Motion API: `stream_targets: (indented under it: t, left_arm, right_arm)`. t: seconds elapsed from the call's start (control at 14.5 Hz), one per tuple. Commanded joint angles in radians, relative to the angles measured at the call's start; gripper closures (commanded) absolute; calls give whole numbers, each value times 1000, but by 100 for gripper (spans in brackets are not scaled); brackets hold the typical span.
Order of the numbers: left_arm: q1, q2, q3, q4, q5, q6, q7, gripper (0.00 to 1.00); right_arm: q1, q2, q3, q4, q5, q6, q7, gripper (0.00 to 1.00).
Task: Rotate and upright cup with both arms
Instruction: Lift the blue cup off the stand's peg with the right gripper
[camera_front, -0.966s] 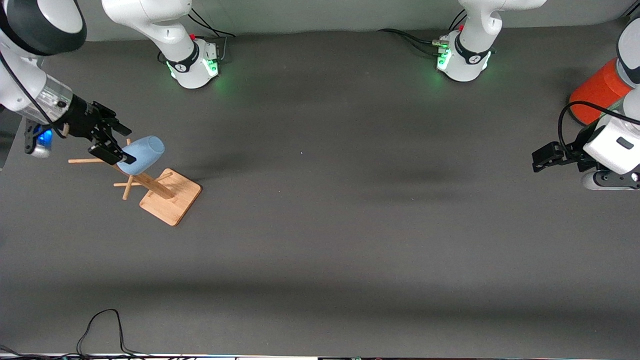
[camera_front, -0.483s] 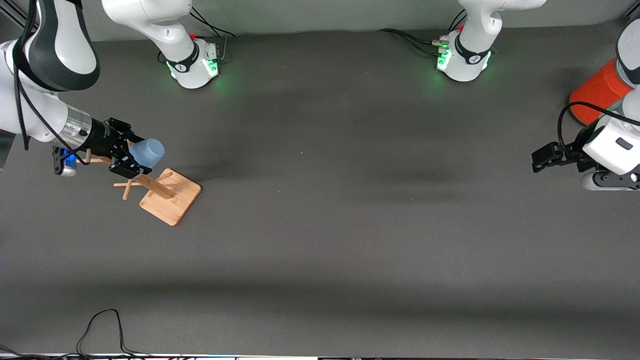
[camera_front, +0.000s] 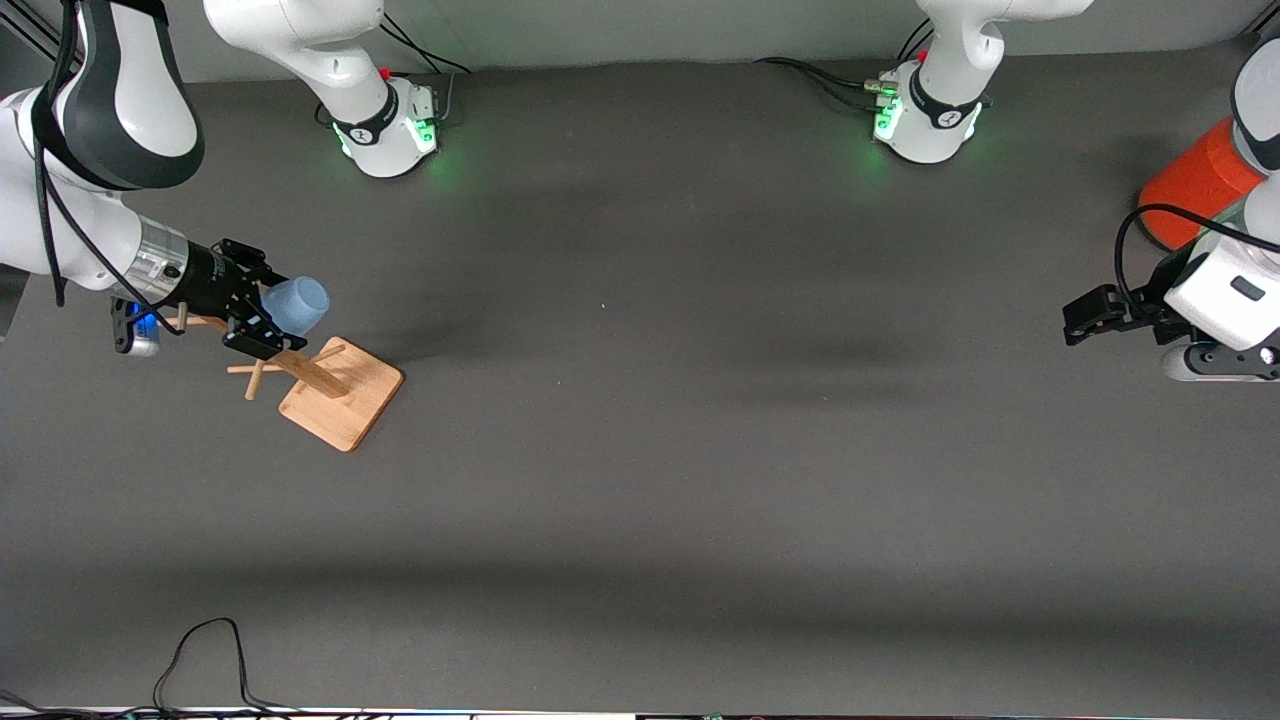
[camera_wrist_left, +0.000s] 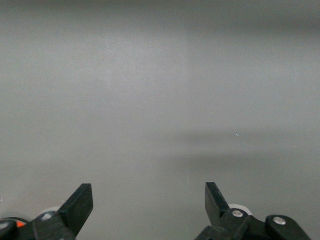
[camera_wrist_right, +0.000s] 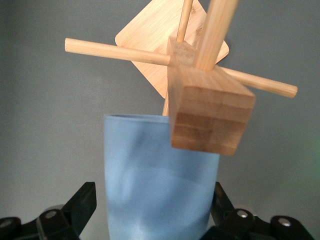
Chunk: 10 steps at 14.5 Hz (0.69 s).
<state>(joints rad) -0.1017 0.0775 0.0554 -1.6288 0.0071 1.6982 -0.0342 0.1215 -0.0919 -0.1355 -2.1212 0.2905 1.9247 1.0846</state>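
Observation:
My right gripper's fingers are beside the light-blue cup's side (camera_wrist_right: 157, 192) and below the cup's rim (camera_wrist_right: 136, 116), so they would hold the cup if they closed now. My right gripper needs to close on it.
The light-blue cup (camera_front: 298, 304) hangs tilted on a peg of a wooden rack (camera_front: 340, 395) near the right arm's end of the table, its closed base toward the table's middle. My right gripper (camera_front: 268, 314) is open, with one finger on each side of the cup. In the right wrist view the cup (camera_wrist_right: 160, 175) fills the space between the black fingers (camera_wrist_right: 85, 200), with a thin gap on one side. The rack's post (camera_wrist_right: 210, 110) stands just past the cup. My left gripper (camera_front: 1082, 318) is open and empty above the table at the left arm's end, where it waits; the left wrist view (camera_wrist_left: 148, 197) shows only bare table.
A large orange-red can (camera_front: 1195, 180) stands at the left arm's end, partly hidden by that arm. The rack's thin pegs (camera_front: 250, 370) stick out sideways below the right gripper. A black cable (camera_front: 200, 650) loops at the table's front edge.
My right gripper has moved down, so its fingers now straddle the cup. The cup has tipped slightly. The left arm has not moved.

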Motion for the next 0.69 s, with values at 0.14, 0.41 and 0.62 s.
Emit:
stream_targets:
  t: [0.14,0.41,0.62]
  left_arm:
    - [-12,-5,8,-11,4,11,14,0]
    - [-13,-1,8,-11,4,15,14,0]
    - [-13,1,8,-11,4,17,14,0]
  right_arm:
    - [-2,3,-9,17,24,-9,-20,20]
    - [0,8,-9,44,26,-12,-8,27]
    - [3,11,-7,87,35,-53,9,27]
